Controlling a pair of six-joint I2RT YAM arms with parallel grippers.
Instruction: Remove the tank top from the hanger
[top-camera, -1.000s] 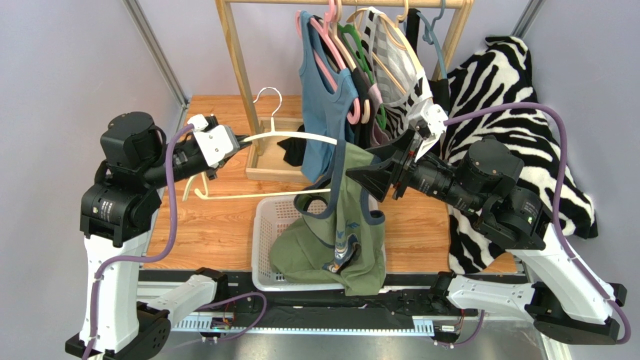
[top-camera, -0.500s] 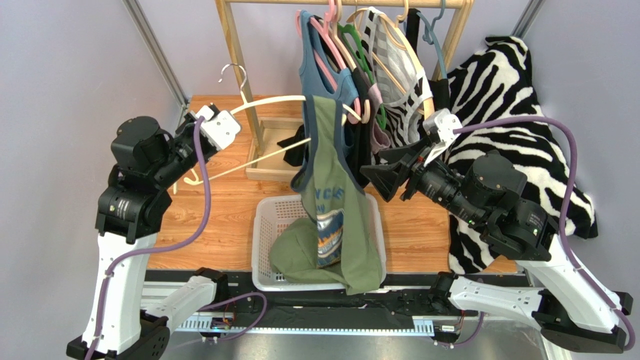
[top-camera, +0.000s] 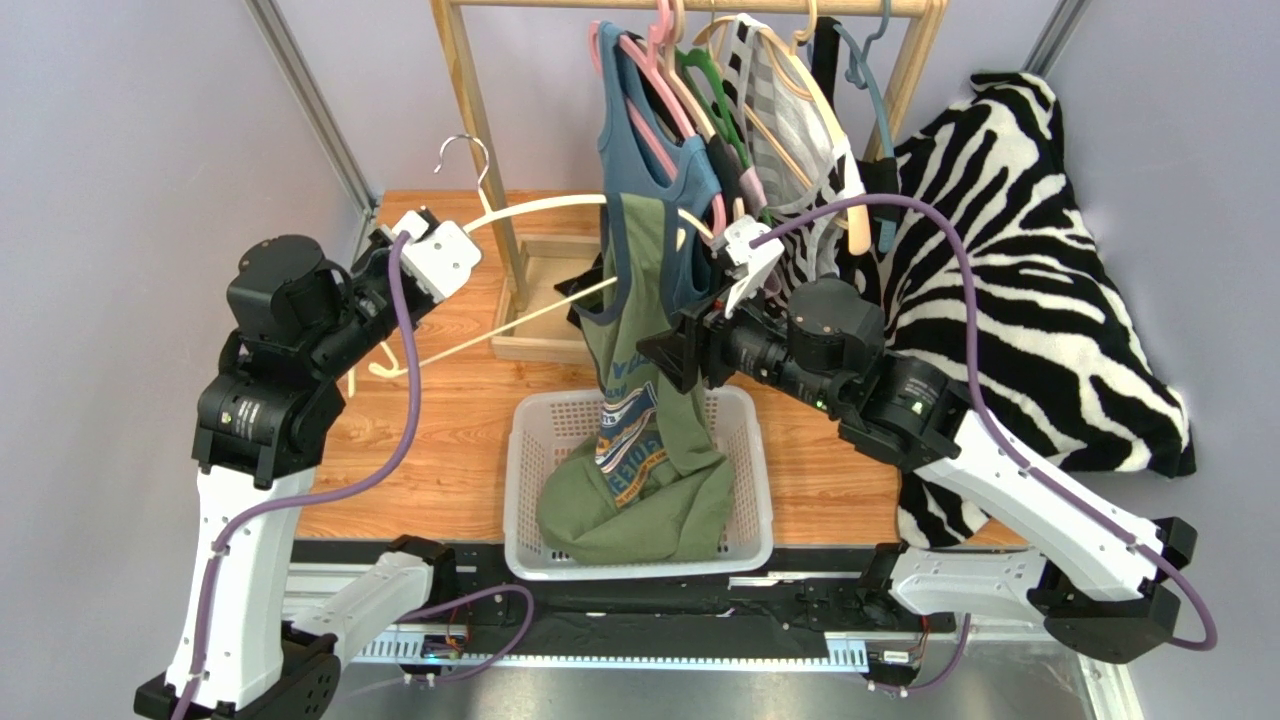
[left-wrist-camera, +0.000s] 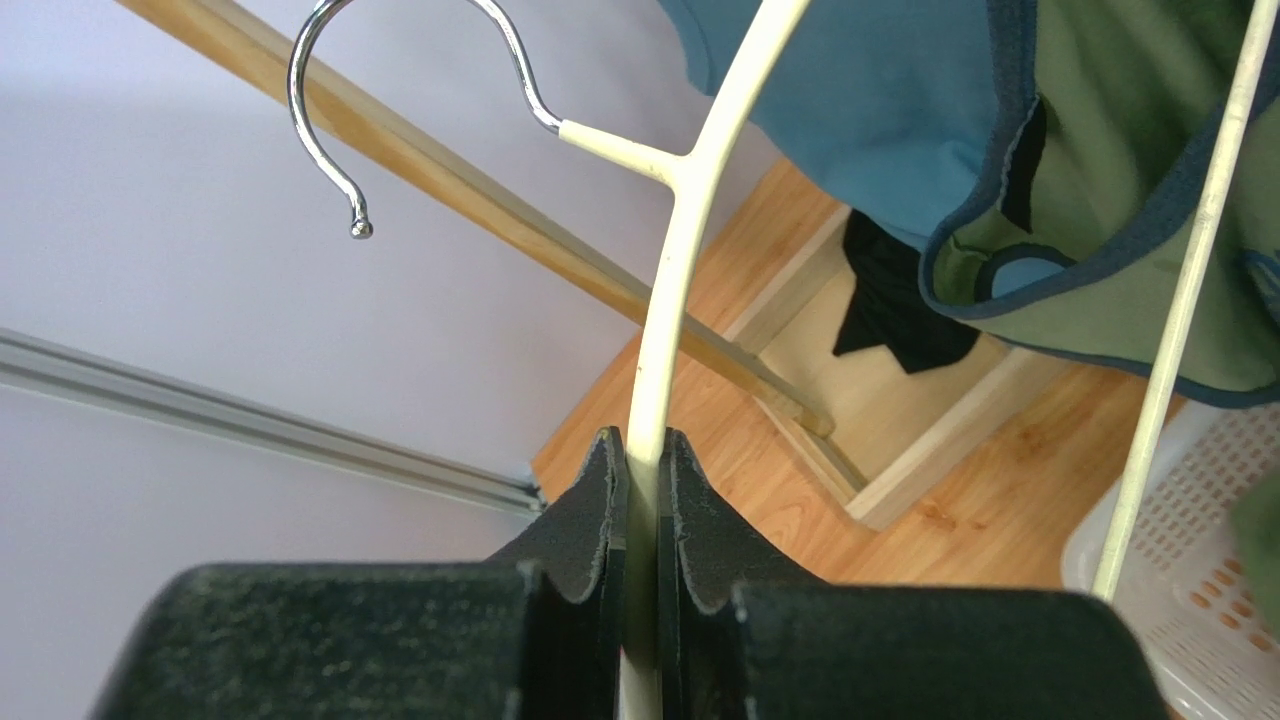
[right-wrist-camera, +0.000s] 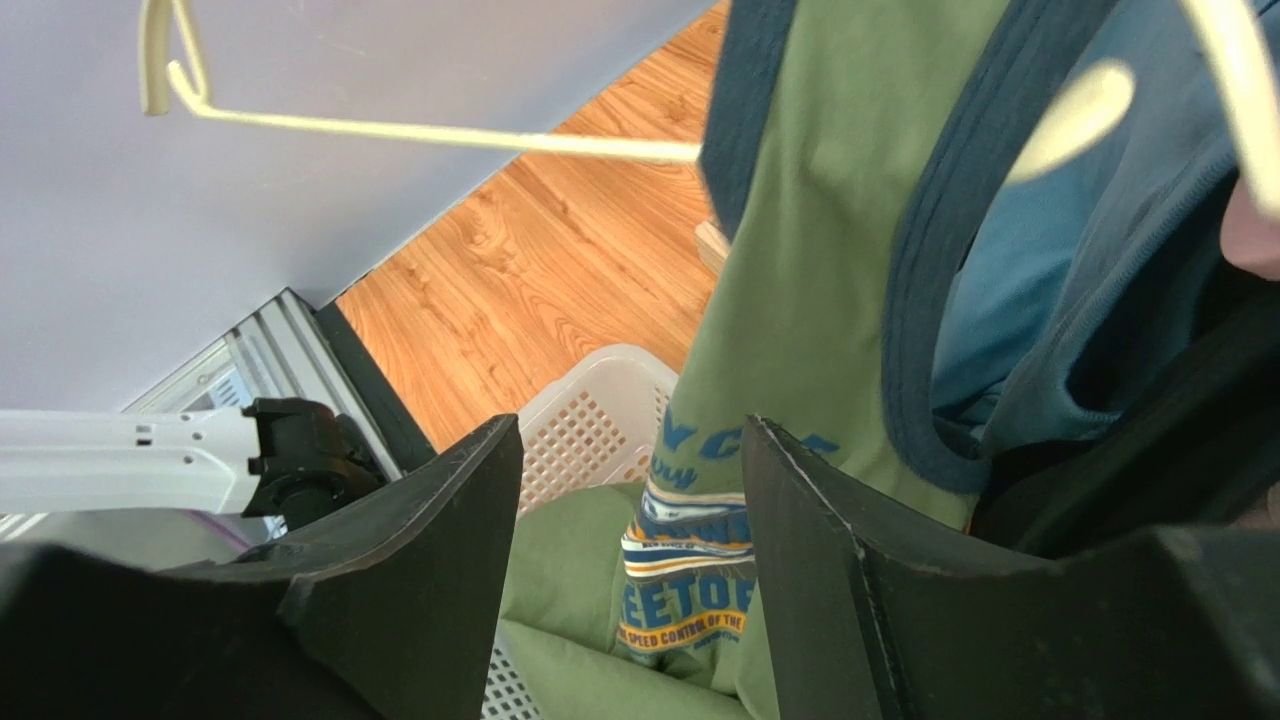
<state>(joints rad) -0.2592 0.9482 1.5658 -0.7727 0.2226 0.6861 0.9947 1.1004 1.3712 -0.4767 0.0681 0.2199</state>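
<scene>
The robot's right gripper needs to take the green tank top off the hanger, so it needs to grab the top by its navy-trimmed shoulder strap (top-camera: 646, 273) (right-wrist-camera: 845, 195), clear of the hanger.
A green tank top (top-camera: 646, 375) with navy trim hangs from a cream hanger (top-camera: 526, 210), its hem bunched in the white basket (top-camera: 526, 465). My left gripper (top-camera: 403, 240) is shut on the hanger's shoulder arm (left-wrist-camera: 649, 450), holding it up with the metal hook (left-wrist-camera: 323, 90) free. The hanger's lower bar (left-wrist-camera: 1187, 300) runs through the top (left-wrist-camera: 1142, 180). My right gripper (top-camera: 676, 353) is open and empty, close beside the top's right side. In the right wrist view the top (right-wrist-camera: 812, 300) hangs just beyond the open fingers (right-wrist-camera: 436, 570).
A wooden rack (top-camera: 481, 135) holds several hangers with a blue top (top-camera: 661, 165) and other garments right behind the green one. A zebra-print cloth (top-camera: 1037, 270) lies on the right. A wooden tray (top-camera: 526, 323) sits at the rack's foot.
The left gripper moved back and tilted the hanger a second ago. The right arm swung left and forward to the tank top. More of the top has sunk into the basket.
</scene>
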